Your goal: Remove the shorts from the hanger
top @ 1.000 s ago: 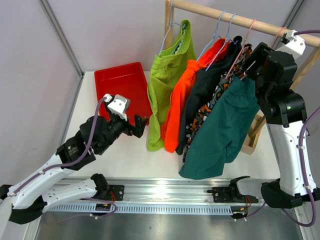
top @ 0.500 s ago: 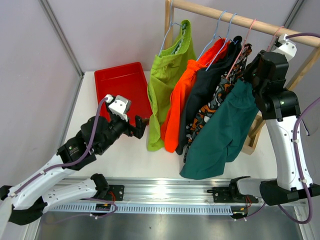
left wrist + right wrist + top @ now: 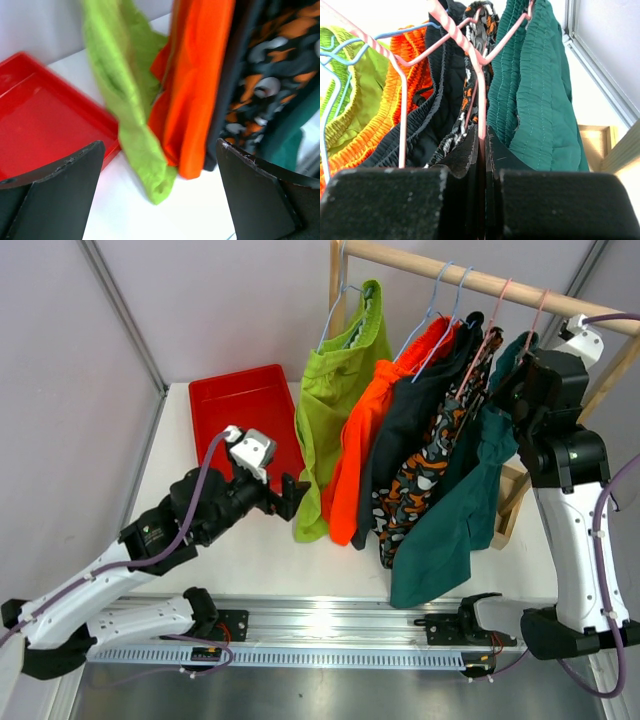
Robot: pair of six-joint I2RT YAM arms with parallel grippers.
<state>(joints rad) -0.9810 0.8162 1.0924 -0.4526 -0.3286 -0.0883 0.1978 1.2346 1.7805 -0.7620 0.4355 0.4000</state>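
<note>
I need to reach the teal shorts [image 3: 416, 578] [image 3: 284, 151] with my left gripper and grab their side below the waistband, so the waistband stays free to slip off the hanger.
Five pairs of shorts hang on wire hangers from a wooden rail [image 3: 400, 258]: lime green [image 3: 330, 390], bright orange [image 3: 362, 435], dark navy [image 3: 415, 415], camouflage [image 3: 418, 485] and teal [image 3: 455, 520]. My right gripper [image 3: 518, 375] is up at the waistbands, shut on a thin pink hanger [image 3: 481, 95] wire between the camouflage shorts [image 3: 472, 85] and the teal shorts [image 3: 540, 100]. The right gripper [image 3: 482, 132] pinches that wire between its pads. My left gripper [image 3: 295, 490] hovers low over the table, open and holding nothing, just left of the lime hem [image 3: 150, 165]. The left gripper [image 3: 159, 145] faces the lime green and bright orange hems.
A red tray [image 3: 235, 405] lies on the white table behind the left gripper, its rim also in the left wrist view [image 3: 70, 105]. The rack's wooden post [image 3: 336, 280] and base [image 3: 510, 510] stand at the back right. Grey walls close in on both sides.
The right gripper closed on the pink hanger wire. The teal shorts swung right and now hang narrower and lower. The left gripper edged right, toward the lime shorts.
</note>
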